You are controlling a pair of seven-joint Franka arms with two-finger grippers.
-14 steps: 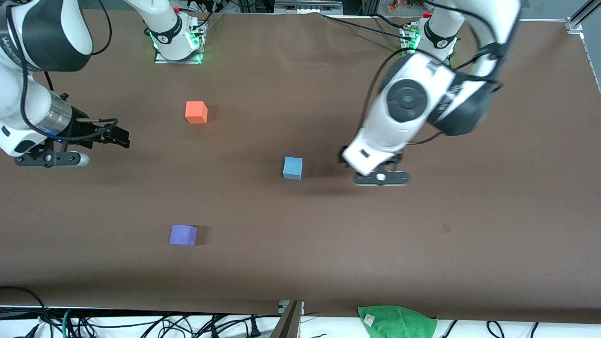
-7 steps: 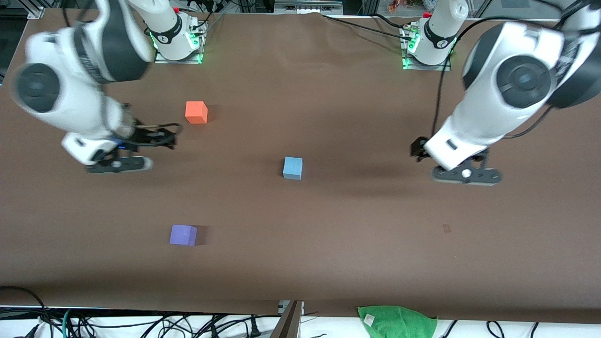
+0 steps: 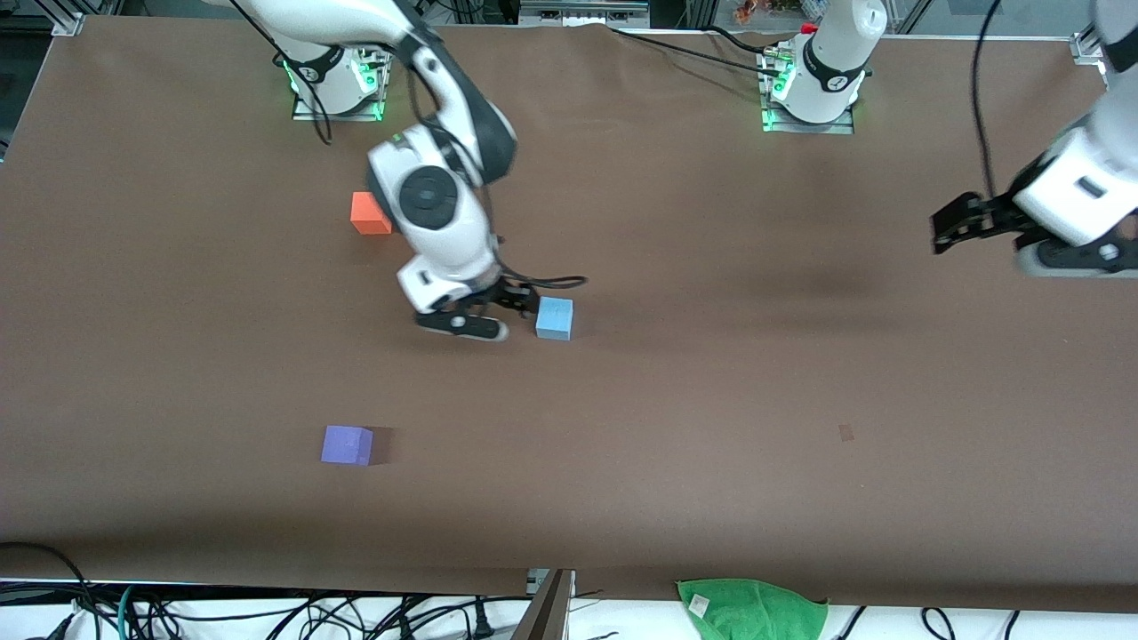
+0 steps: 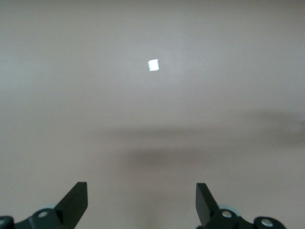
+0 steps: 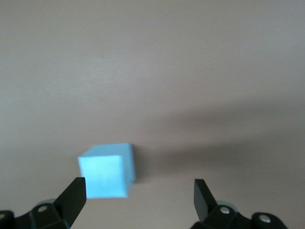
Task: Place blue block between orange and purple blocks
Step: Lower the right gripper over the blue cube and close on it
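Observation:
Next, my right gripper grabs the blue block (image 3: 554,318) by its opposite sides. Then it places the block between the orange and purple blocks.
The blue block (image 3: 554,318) sits near the table's middle. My right gripper (image 3: 519,300) is open, low, right beside it on the right arm's side. In the right wrist view the blue block (image 5: 107,170) lies just ahead of the open right gripper (image 5: 138,198), close to one finger (image 5: 74,195). The orange block (image 3: 364,214) is farther from the camera, partly hidden by the right arm. The purple block (image 3: 347,444) is nearer the camera. My left gripper (image 3: 953,224) is open and empty over the left arm's end of the table; it also shows in its wrist view (image 4: 140,200).
A green cloth (image 3: 751,609) lies at the table's edge nearest the camera. A small dark mark (image 3: 845,433) is on the brown cover. The left wrist view shows bare cover with a small white spot (image 4: 153,65).
My right arm has swung from its end of the table to beside the blue block. My left arm has moved away from the block to its own end. The blocks have not moved.

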